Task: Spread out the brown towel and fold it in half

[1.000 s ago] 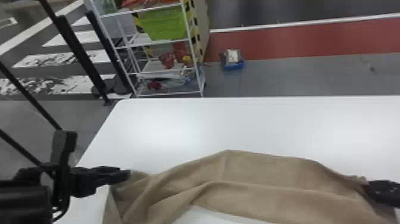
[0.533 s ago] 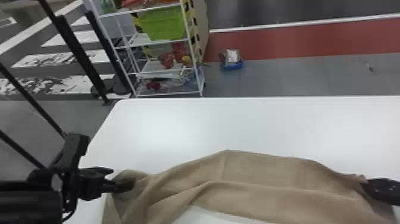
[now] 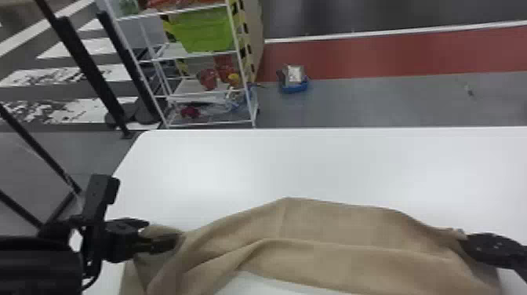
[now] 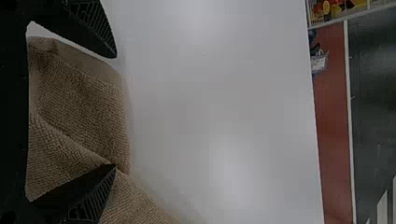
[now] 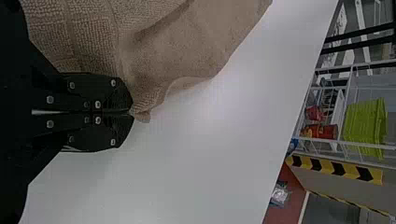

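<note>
I will next use my left gripper to spread out the brown towel (image 3: 333, 227), grabbing its top corner (image 3: 160, 233), where the cloth stands up in loose folds.
The brown towel (image 3: 333, 227) lies stretched sideways and folded over itself along the near part of the white table. At its left end is my left gripper (image 3: 162, 233), open, one finger pressing into the cloth. In the left wrist view the left gripper (image 4: 114, 112) has its fingers wide apart, with towel (image 4: 84, 98) between them. My right gripper (image 3: 464, 239) is at the towel's right end. In the right wrist view the right gripper (image 5: 130, 113) is shut on a corner of the towel (image 5: 177, 51).
The white table (image 3: 313, 164) stretches beyond the towel to its far edge. Past that edge stand a white shelf rack (image 3: 208, 92) with a green bin (image 3: 204, 29) and, on the floor, a blue container (image 3: 293, 84).
The left gripper has moved right, onto the towel's left end, and its wrist has turned. The right gripper and the rest of the towel look nearly unchanged.
</note>
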`<state>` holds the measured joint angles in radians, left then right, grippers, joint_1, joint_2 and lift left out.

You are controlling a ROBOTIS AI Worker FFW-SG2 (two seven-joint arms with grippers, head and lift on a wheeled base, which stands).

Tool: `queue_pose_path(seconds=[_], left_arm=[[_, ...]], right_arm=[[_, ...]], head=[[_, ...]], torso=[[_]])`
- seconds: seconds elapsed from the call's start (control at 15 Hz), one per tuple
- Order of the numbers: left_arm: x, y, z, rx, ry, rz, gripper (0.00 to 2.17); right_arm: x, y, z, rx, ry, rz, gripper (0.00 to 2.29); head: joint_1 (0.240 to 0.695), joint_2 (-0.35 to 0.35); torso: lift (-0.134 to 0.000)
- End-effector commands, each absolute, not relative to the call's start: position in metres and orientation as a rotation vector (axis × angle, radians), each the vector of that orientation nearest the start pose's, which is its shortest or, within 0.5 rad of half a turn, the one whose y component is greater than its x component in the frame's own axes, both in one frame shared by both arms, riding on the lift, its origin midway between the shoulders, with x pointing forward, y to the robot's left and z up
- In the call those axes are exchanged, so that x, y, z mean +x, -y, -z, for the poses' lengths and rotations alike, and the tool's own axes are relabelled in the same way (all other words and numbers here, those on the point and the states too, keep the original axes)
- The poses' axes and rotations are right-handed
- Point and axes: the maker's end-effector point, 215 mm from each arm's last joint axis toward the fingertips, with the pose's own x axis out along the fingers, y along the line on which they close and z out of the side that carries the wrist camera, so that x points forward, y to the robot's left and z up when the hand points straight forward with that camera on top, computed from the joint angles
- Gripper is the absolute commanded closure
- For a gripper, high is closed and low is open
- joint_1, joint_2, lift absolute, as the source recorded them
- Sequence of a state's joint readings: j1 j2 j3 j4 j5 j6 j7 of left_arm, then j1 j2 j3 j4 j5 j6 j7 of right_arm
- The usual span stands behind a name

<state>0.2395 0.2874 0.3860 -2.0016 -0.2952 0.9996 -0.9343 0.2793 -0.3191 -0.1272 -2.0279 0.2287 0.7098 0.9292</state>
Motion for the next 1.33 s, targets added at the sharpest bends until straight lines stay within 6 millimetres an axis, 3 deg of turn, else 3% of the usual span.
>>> queue_pose_path(seconds=[0.0,0.2,0.4,0.87,1.07,1.27], left_arm=[[0.398,-0.414,0.455,0.077,-0.866,0.26,0.23],[0.397,-0.417,0.453,0.076,-0.864,0.259,1.0],[0.394,-0.418,0.452,0.067,-0.873,0.26,1.33],[0.4,-0.432,0.424,0.066,-0.771,0.223,1.38],[0.405,-0.437,0.389,0.033,-0.667,0.187,1.38],[0.41,-0.451,0.351,0.019,-0.568,0.118,1.38]], right_arm=[[0.417,0.259,0.45,-0.257,-0.689,-0.664,1.66],[0.417,0.258,0.448,-0.257,-0.682,-0.668,1.66],[0.417,0.258,0.446,-0.256,-0.678,-0.667,1.66],[0.419,0.259,0.438,-0.257,-0.654,-0.665,1.66],[0.431,0.261,0.41,-0.255,-0.589,-0.644,1.66],[0.458,0.274,0.374,-0.233,-0.511,-0.534,1.66]], head=[[0.695,0.213],[0.695,0.213],[0.695,0.217],[0.695,0.232],[0.695,0.236],[0.695,0.231]], torso=[[-0.124],[-0.124],[-0.124],[-0.124],[-0.124],[-0.124]])
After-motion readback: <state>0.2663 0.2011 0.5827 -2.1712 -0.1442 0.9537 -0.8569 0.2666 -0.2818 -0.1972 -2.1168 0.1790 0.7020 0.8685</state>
